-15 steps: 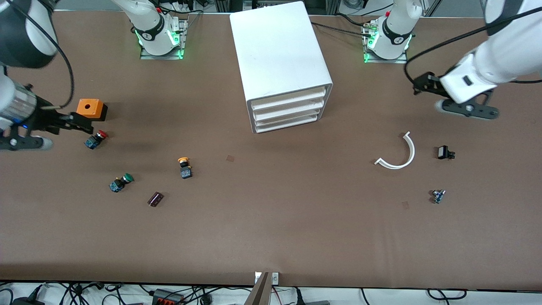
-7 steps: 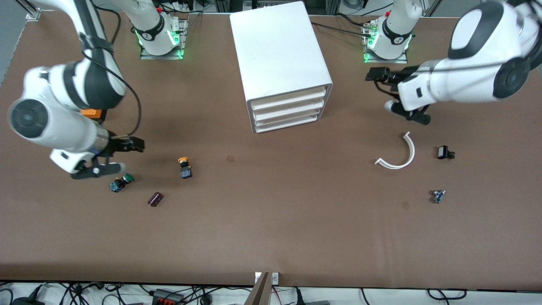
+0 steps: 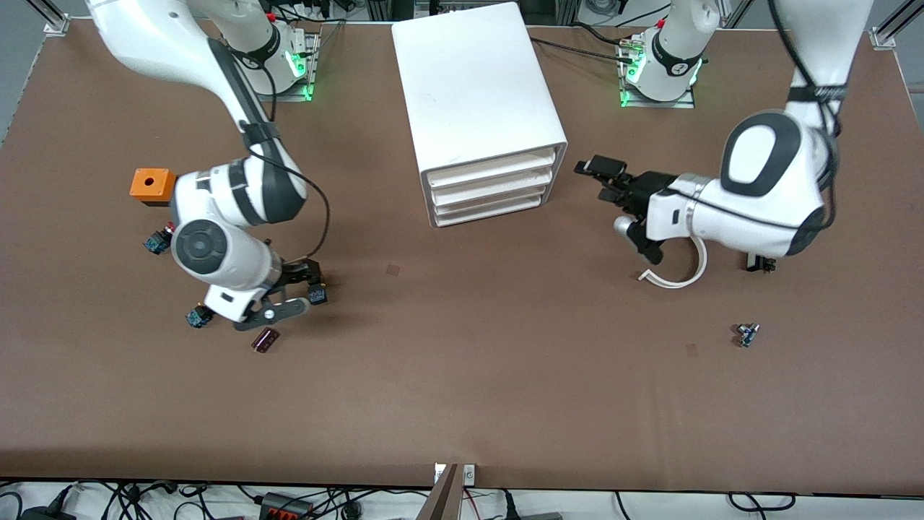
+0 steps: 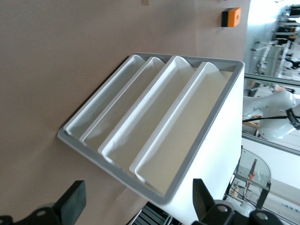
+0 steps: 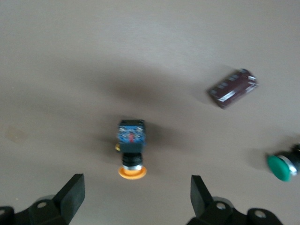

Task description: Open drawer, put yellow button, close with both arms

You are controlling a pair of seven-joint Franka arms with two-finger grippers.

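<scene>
My right gripper grabs the yellow button's blue block next, to put the button into the drawer.
The white cabinet (image 3: pixel 476 87) stands at the table's middle near the robots' bases, its stacked drawers all shut. The drawer (image 3: pixel 492 165) is the uppermost one; in the left wrist view the drawer (image 4: pixel 180 136) faces the camera. My left gripper (image 3: pixel 605 196) hangs open beside the cabinet's front, toward the left arm's end; the left gripper (image 4: pixel 136 208) holds nothing. The yellow button (image 5: pixel 131 152) lies on its side on the table. My right gripper (image 5: pixel 136 197) is open over it, apart from it. From the front, the right gripper (image 3: pixel 294 292) hides the cap of the yellow button (image 3: pixel 316 295).
Toward the right arm's end lie an orange box (image 3: pixel 152 184), a red button (image 3: pixel 157 240), a green button (image 5: pixel 281 166) and a maroon cylinder (image 3: pixel 265 339). Toward the left arm's end lie a white curved piece (image 3: pixel 678 278), a black part (image 3: pixel 758 266) and a small blue part (image 3: pixel 747 334).
Both arms swung in toward the table's middle. The right gripper came from near the orange box to over the yellow button. The left gripper moved toward the cabinet's front. Both stayed open.
</scene>
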